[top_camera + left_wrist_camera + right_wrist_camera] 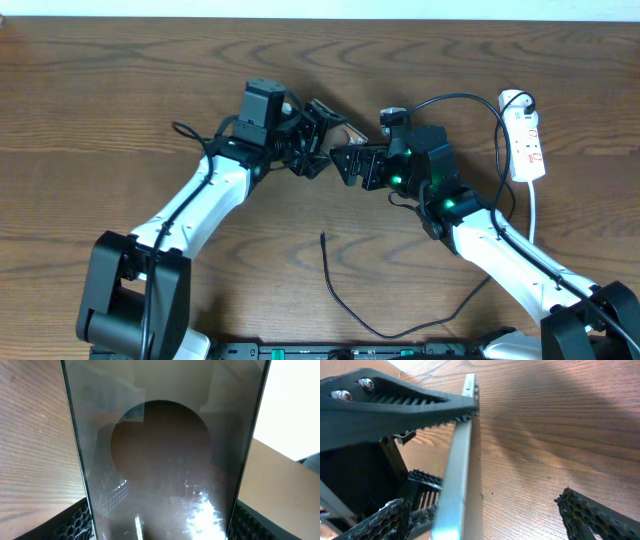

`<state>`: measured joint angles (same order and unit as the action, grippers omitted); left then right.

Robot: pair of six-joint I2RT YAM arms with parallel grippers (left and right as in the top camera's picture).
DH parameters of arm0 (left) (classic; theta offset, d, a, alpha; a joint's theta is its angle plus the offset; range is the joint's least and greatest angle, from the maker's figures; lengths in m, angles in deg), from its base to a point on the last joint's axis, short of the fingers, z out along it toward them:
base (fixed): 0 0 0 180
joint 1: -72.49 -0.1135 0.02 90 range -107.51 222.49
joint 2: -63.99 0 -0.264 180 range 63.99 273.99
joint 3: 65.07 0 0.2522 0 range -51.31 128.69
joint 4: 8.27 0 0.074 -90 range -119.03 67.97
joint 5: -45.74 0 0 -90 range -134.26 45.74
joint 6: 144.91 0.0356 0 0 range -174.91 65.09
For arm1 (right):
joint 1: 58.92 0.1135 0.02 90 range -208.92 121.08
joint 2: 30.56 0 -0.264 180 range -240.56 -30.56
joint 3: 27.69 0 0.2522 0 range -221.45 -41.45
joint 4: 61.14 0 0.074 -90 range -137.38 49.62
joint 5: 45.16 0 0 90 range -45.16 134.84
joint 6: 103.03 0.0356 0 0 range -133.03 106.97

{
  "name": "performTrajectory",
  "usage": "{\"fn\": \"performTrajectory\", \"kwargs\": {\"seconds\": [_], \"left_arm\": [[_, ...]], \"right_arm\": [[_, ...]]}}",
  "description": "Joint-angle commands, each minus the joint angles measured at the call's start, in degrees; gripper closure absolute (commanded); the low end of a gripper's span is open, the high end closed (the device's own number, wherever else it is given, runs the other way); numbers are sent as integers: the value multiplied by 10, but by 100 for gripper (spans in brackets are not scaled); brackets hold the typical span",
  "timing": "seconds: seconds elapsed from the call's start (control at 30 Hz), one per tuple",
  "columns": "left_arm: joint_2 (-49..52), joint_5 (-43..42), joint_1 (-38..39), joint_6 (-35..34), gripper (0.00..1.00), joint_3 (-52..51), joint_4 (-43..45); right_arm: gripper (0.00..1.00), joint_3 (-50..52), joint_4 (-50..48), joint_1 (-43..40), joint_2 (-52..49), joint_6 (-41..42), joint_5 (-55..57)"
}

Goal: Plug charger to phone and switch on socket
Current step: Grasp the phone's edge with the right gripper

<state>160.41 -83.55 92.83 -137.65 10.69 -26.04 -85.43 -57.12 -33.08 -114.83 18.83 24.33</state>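
Observation:
The phone is between my open fingers, and its loose end stands edge-on. It is time for my right gripper to close. Closing now would hold the phone.
The phone (165, 450) fills the left wrist view, its glossy dark face held across its width by my left gripper (162, 527), which is shut on it. From overhead, only a sliver of the phone (348, 132) shows past the left gripper (320, 140), above the table's middle. My right gripper (350, 165) faces it, open. The phone (462, 475) stands edge-on between the right fingers (590, 515), nearer the left one, and I cannot tell whether they touch. The charger (340, 295) lies loose on the table, its plug tip (322, 236) pointing away from me. The socket (527, 143) lies at the far right.
A white cord (533, 215) runs from the socket toward the front edge. A thicker black cable (470, 100) arcs from the right arm toward the socket. Wooden table (120, 110) all around.

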Motion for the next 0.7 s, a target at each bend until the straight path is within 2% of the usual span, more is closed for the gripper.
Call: {"fn": "performTrajectory", "kwargs": {"seconds": [0.0, 0.23, 0.37, 0.5, 0.67], "left_arm": [[-18, -11, 12, -5, 93, 16, 7], [-18, -12, 21, -6, 93, 16, 7], [-18, -12, 21, -8, 93, 16, 7], [-18, -12, 21, -8, 93, 16, 7], [-18, -12, 21, -8, 93, 16, 7]], "right_arm": [[10, -9, -1, 14, -1, -13, 5], [13, -9, -1, 14, -1, -13, 5], [19, -9, -1, 14, -1, -13, 5], [27, -9, -1, 14, -1, -13, 5], [44, -9, -1, 14, -1, -13, 5]]}}
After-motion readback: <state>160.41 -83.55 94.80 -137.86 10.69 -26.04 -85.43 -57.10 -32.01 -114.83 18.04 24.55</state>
